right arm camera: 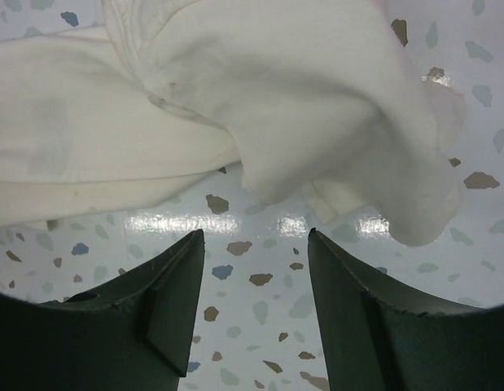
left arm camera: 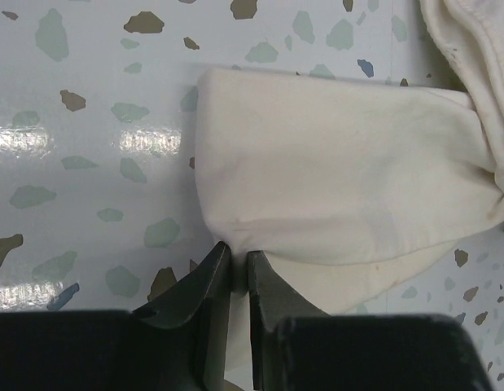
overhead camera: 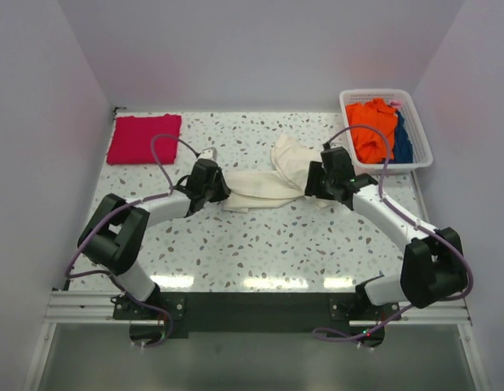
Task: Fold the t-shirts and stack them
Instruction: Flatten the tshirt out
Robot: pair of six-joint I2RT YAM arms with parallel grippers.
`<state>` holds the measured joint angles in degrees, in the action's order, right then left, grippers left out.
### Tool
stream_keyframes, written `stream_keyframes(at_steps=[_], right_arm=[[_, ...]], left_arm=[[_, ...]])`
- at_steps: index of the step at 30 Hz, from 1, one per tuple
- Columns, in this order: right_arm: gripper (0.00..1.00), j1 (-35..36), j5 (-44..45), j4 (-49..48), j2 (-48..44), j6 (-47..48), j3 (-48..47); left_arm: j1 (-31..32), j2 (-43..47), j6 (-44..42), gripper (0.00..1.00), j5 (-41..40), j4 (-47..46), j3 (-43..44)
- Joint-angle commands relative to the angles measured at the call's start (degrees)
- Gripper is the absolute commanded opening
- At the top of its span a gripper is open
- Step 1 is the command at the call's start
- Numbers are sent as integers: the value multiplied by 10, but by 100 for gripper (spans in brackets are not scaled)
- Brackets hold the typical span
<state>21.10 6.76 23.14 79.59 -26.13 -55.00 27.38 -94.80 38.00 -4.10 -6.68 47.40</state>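
The right gripper grabs the cream-white t-shirt's crumpled end (overhead camera: 308,192) (right arm camera: 273,182) next, opposite my left gripper. Then both spread the t-shirt between them for folding.
A cream-white t-shirt (overhead camera: 264,183) lies bunched and twisted across the middle of the speckled table. My left gripper (overhead camera: 221,192) is at its left end. In the left wrist view the jaws (left arm camera: 239,262) stand nearly together, pinching the near edge of the cream cloth (left arm camera: 333,163). My right gripper (overhead camera: 313,184) is at the shirt's right end. It (right arm camera: 256,236) is open over bare table, and the crumpled cream cloth (right arm camera: 276,90) lies just beyond its fingertips without touching them. A crimson-pink t-shirt (overhead camera: 143,138) lies folded flat at the back left corner.
A white basket (overhead camera: 387,94) at the back right holds orange and blue garments. Pale walls enclose the table on the left, back and right. Both arms' purple cables loop above the table near the shirt.
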Motion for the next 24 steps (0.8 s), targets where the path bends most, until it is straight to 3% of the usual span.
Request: stream_keyframes(at_steps=[1, 7, 19, 24], right_arm=[[58, 3, 35, -2, 6, 12, 2], [66, 4, 56, -5, 24, 25, 6], [77, 59, 98, -22, 122, 37, -53], [71, 79, 135, -7, 168, 21, -92]], left_arm=[[-4, 12, 4, 17, 4, -31, 17], [-4, 46, 8, 1, 7, -4, 20], [-4, 113, -13, 0, 8, 83, 39], [-4, 142, -33, 0, 3, 126, 53]])
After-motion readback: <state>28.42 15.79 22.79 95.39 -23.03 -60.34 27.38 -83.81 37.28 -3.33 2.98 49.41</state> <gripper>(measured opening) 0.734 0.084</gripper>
